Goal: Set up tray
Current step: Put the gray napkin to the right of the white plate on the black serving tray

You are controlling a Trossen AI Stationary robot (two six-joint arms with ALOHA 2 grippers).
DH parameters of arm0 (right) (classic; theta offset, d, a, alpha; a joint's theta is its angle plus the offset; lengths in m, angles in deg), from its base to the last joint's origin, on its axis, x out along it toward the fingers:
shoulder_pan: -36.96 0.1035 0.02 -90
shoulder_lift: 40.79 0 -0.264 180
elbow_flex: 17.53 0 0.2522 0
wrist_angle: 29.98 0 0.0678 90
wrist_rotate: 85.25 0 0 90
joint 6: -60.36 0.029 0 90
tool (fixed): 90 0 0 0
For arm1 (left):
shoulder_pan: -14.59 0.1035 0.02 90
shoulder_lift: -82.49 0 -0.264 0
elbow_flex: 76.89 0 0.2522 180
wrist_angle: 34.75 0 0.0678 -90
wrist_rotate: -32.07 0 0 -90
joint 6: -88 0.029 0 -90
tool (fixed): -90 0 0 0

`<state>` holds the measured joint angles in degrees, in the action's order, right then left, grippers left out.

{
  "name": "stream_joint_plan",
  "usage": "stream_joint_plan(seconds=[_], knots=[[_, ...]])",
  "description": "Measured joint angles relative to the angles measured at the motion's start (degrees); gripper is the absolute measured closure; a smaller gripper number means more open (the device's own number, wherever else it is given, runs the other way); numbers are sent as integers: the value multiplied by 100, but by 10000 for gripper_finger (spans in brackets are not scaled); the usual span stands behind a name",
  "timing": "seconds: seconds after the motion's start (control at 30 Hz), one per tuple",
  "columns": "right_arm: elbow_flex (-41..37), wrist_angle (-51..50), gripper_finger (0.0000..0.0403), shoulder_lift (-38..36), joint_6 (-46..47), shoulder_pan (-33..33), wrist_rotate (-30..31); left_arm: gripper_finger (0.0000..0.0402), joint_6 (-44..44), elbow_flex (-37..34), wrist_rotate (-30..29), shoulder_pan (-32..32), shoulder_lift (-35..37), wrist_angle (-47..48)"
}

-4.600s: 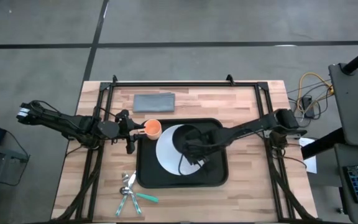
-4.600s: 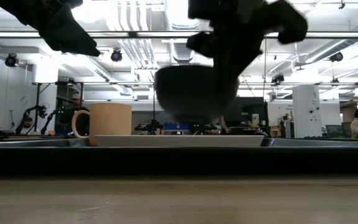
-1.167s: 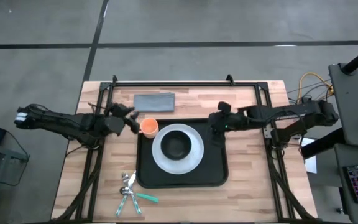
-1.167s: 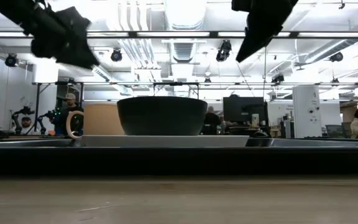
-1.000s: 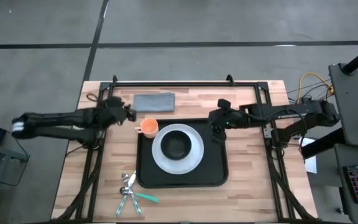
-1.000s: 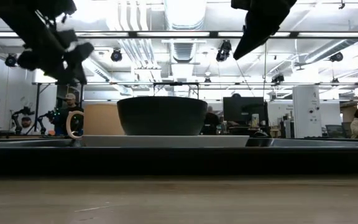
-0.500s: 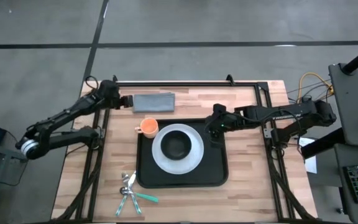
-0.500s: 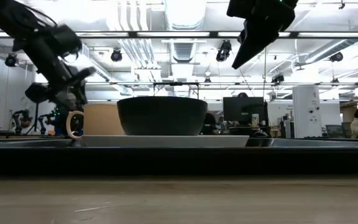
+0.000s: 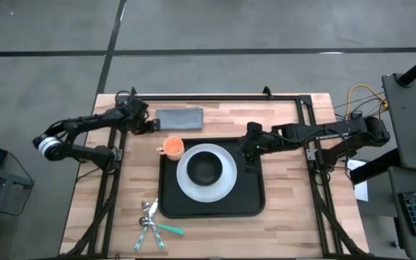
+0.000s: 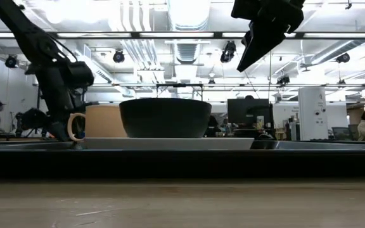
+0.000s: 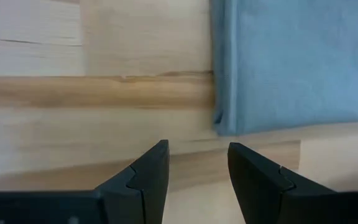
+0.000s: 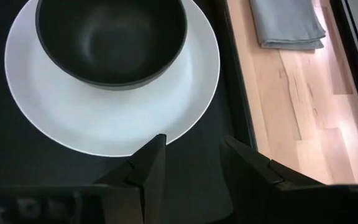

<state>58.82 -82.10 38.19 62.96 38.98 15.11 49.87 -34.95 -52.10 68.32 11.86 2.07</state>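
My right gripper should set the folded grey cloth on the black tray, so next my left gripper will grab the cloth by its short end [image 9: 159, 123] [image 11: 230, 102] to pass it over.
The black tray [image 9: 170, 195] lies mid-table. On it sit a white plate [image 9: 222, 189] carrying a black bowl [image 9: 206, 168], and an orange mug [image 9: 173, 148] in its far left corner. A folded grey cloth [image 9: 179, 118] lies flat on the wood beyond the tray. My left gripper [image 9: 150, 125] stands open just off the cloth's left end, pointing down at the bare wood [image 11: 104, 112], with the cloth's corner [image 11: 225, 121] just ahead of its fingers. My right gripper [image 9: 249, 152] hangs open above the tray's right part, beside the plate [image 12: 114, 118], holding nothing.
A fork, a knife and a teal-handled spoon [image 9: 154, 220] lie on the wood at the tray's near left. Black frame rails [image 9: 215, 96] run along the far edge and both sides of the table. Bare wood shows right of the tray.
My left gripper has swung from beside the mug toward the table's far edge, come down and tipped to point at the wood by the cloth's left end. It stays open. The plate, mug and cloth have kept still.
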Motion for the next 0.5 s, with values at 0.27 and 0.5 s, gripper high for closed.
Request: stream_joint_plan(seconds=[0.27, 0.5], knots=[[-2, -80, 262, 0, 21, 0, -8, 257, 132, 0, 312, 12, -171, -509], [-4, -57, 262, 0, -2, -2, -8, 257, -26, -162, 309, 39, -219, -864]])
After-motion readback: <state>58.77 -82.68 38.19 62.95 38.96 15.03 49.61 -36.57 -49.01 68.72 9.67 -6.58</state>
